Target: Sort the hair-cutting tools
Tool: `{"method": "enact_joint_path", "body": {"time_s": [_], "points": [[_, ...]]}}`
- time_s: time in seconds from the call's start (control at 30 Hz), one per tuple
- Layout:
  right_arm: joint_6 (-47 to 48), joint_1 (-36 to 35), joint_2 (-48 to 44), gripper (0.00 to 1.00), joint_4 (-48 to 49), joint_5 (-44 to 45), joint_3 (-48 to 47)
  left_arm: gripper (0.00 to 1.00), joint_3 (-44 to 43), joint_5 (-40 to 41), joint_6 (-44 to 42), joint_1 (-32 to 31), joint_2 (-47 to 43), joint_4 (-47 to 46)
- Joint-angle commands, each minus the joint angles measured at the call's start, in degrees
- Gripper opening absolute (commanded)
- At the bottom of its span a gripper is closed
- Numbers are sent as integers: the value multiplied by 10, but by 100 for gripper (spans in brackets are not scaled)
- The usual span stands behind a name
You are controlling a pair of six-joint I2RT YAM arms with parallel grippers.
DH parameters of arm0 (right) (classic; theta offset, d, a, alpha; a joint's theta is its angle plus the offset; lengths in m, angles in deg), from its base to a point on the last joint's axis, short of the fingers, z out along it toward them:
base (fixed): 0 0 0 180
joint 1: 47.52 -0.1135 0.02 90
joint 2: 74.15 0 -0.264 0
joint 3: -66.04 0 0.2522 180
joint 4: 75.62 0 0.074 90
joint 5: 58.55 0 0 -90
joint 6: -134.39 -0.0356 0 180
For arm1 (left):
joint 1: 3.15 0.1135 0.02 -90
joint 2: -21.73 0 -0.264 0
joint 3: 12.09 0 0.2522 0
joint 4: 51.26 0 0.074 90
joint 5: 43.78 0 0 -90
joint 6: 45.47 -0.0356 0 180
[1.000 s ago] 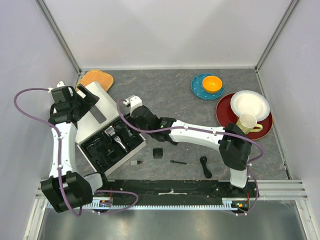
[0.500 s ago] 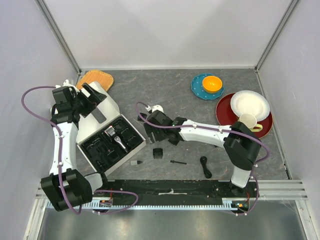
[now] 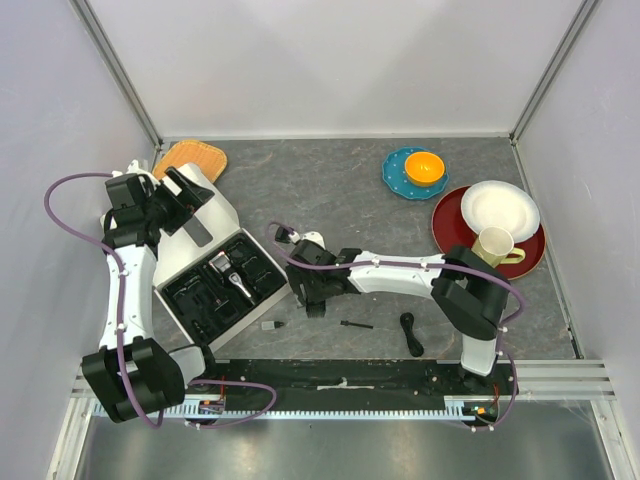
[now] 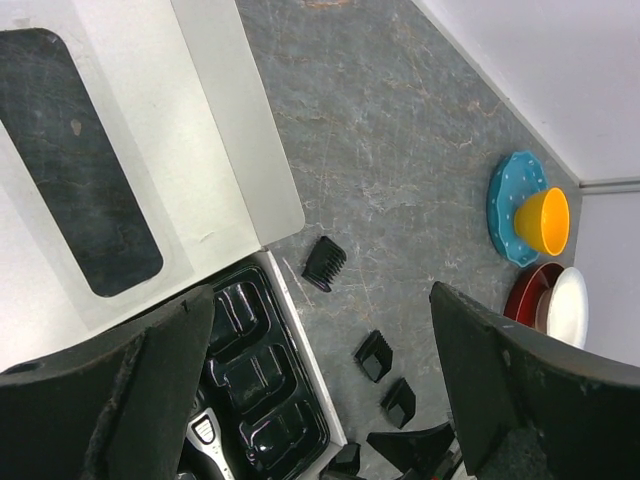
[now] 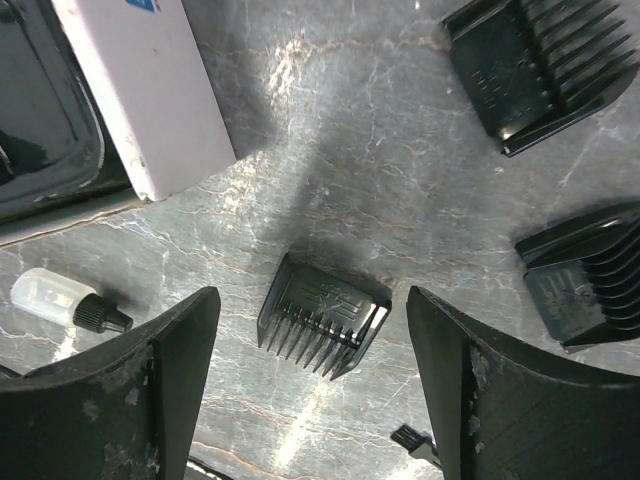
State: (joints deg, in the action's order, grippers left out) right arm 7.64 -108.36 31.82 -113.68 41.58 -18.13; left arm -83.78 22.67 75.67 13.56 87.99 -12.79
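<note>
Next, my right gripper grabs the small black comb guard (image 3: pixel 316 310) across its two sides to lower it flat into the black tray (image 3: pixel 224 288).
My right gripper (image 3: pixel 313 292) is open and hangs low over a small black comb guard (image 5: pixel 322 325) lying on the grey floor, one finger on each side of it and not touching. Two more comb guards (image 5: pixel 535 70) (image 5: pixel 585 285) lie beside it. The black-and-silver clipper (image 3: pixel 228 275) rests in the black tray of the white box (image 3: pixel 283 297). A thin black brush (image 3: pixel 356 325) and a black cable (image 3: pixel 410 335) lie near the front. My left gripper (image 3: pixel 185 200) is open and empty above the box lid (image 4: pixel 215 150); three comb guards (image 4: pixel 325 262) show below it.
A small clear bottle with a black cap (image 5: pixel 65 300) lies by the box's near corner. An orange mat (image 3: pixel 190 156) is at the back left. A blue plate with an orange bowl (image 3: pixel 424 167) and a red plate with a white plate and cup (image 3: pixel 497 243) stand at the back right.
My right gripper has moved from over the tray to the right and nearer, down over the loose comb guard. My left gripper shifted slightly along the lid, then stayed put.
</note>
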Motion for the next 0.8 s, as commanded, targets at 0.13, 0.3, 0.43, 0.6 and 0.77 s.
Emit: {"method": "enact_joint_path", "body": {"time_s": [0.13, 0.3, 0.43, 0.6, 0.77], "points": [[-31, -9, 28, 82, -10, 0, -3, 94, -2, 31, -12, 3, -18, -6], [-35, -19, 54, 79, -35, 19, -16, 94, -2, 43, -12, 3, -23, -5], [-36, -35, 81, 76, -92, 60, -58, 94, -2, 44, -11, 3, -24, -4], [-58, -52, 88, 76, -109, 85, -62, 94, -3, 49, -11, 3, -27, -3], [-87, -60, 90, 77, -124, 117, -59, 94, -3, 50, -11, 4, -27, -2]]}}
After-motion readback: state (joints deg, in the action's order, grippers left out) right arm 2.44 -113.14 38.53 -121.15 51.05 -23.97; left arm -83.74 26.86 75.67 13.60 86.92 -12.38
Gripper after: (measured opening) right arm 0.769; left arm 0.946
